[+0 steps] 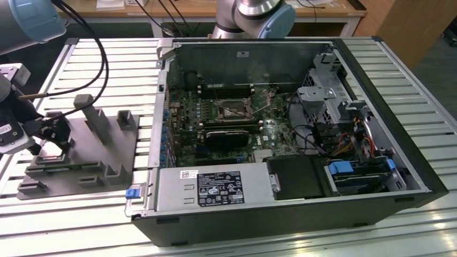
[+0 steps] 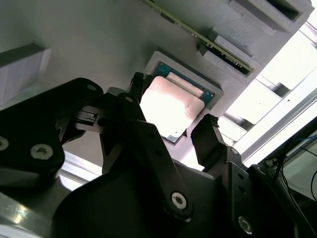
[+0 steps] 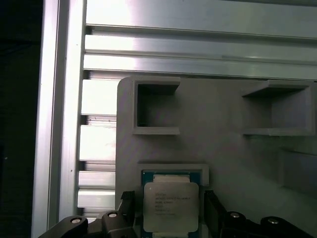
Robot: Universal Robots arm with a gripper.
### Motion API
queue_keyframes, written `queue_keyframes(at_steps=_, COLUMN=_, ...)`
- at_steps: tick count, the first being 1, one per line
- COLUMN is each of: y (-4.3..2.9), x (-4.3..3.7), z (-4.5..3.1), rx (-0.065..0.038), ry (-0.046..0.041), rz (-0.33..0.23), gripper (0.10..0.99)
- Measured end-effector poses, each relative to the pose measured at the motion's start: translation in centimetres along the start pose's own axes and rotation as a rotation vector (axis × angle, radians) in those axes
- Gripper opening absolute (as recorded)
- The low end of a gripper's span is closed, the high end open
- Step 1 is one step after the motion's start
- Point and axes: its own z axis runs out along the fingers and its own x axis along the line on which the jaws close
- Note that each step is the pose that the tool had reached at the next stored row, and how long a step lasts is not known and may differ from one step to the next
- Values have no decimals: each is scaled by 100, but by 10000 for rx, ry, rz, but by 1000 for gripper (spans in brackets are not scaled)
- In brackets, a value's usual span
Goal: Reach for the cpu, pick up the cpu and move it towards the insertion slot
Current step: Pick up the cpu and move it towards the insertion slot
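Note:
My black fingers reach down beside both sides of the CPU in the wrist view, so it is time to close my gripper on the CPU (image 3: 171,203) in the fixture block's hollow.
The cpu (image 3: 171,203) lies flat in a shallow square recess of the grey fixture block (image 3: 223,139), silvery top up with a green rim; the second wrist view shows the cpu (image 2: 171,105) too. My gripper (image 3: 168,212) is open and low over it, one black finger (image 3: 127,208) on each side of the chip with small gaps. The second wrist view shows my gripper (image 2: 172,111) straddling it the same way. In the exterior view my gripper (image 1: 51,140) hangs over the fixture block (image 1: 93,160) at that view's left. The insertion slot (image 1: 232,111) sits on the motherboard inside the open computer case.
The open computer case (image 1: 400,112) lies on its side on the slatted metal table (image 1: 64,225), to the exterior view's right of the fixture. Upright grey posts (image 1: 96,115) rise from the fixture close to my gripper. Cables (image 1: 93,48) hang from the arm above.

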Motion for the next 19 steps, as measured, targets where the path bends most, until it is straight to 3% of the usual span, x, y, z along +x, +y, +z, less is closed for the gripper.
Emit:
queue_keyframes(at_steps=9, y=0, x=-1, z=1, rx=-16, ry=56, rz=3, gripper=647)
queue_keyframes(at_steps=11, y=0, x=0, z=-1, rx=-17, ry=71, rz=3, gripper=537)
queue_keyframes(at_steps=19, y=0, x=-1, z=0, rx=-31, ry=114, rz=9, gripper=537)
